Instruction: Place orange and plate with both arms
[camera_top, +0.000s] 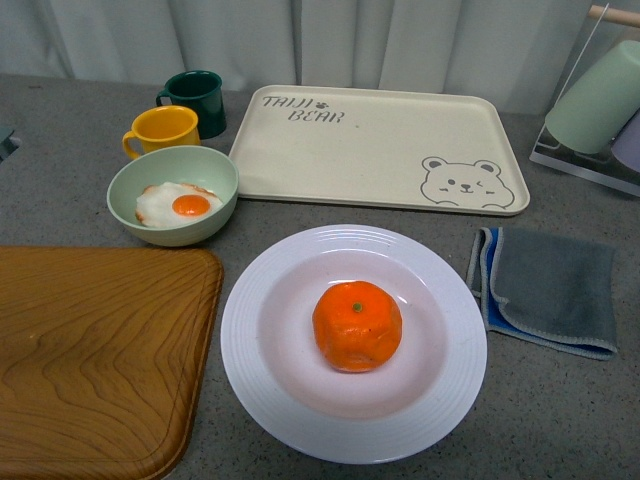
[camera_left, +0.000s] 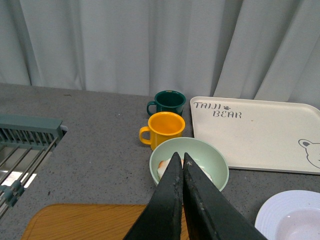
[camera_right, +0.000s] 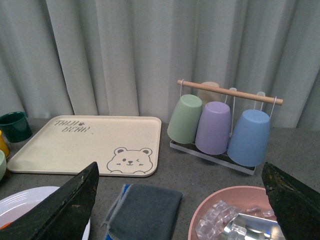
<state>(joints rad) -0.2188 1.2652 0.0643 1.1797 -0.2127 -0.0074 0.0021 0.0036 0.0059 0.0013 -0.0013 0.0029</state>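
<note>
My right gripper grabs the plate by its rim (camera_left: 299, 193) next. Then the plate and orange go on the cream tray (camera_left: 255, 132).
The orange (camera_top: 357, 325) sits in the middle of the white plate (camera_top: 260, 345) on the grey table at front centre. Neither arm shows in the front view. In the left wrist view my left gripper (camera_left: 180, 156) is shut and empty, held back short of the pale green bowl (camera_left: 212, 160); the plate's rim (camera_left: 272, 220) shows at the corner. In the right wrist view my right gripper (camera_right: 180, 172) is wide open and empty, held back short of the grey cloth (camera_right: 147, 210); a sliver of the plate (camera_right: 20, 200) shows beside one finger (camera_right: 70, 205).
A wooden board (camera_top: 95, 360) lies front left. The green bowl with a fried egg (camera_top: 172, 195), a yellow mug (camera_top: 162, 130) and a dark green mug (camera_top: 195, 98) stand behind it. The cream bear tray (camera_top: 380, 150) lies at the back. The cloth (camera_top: 548, 288), a cup rack (camera_right: 220, 125) and a pink bowl of ice (camera_right: 230, 220) are right.
</note>
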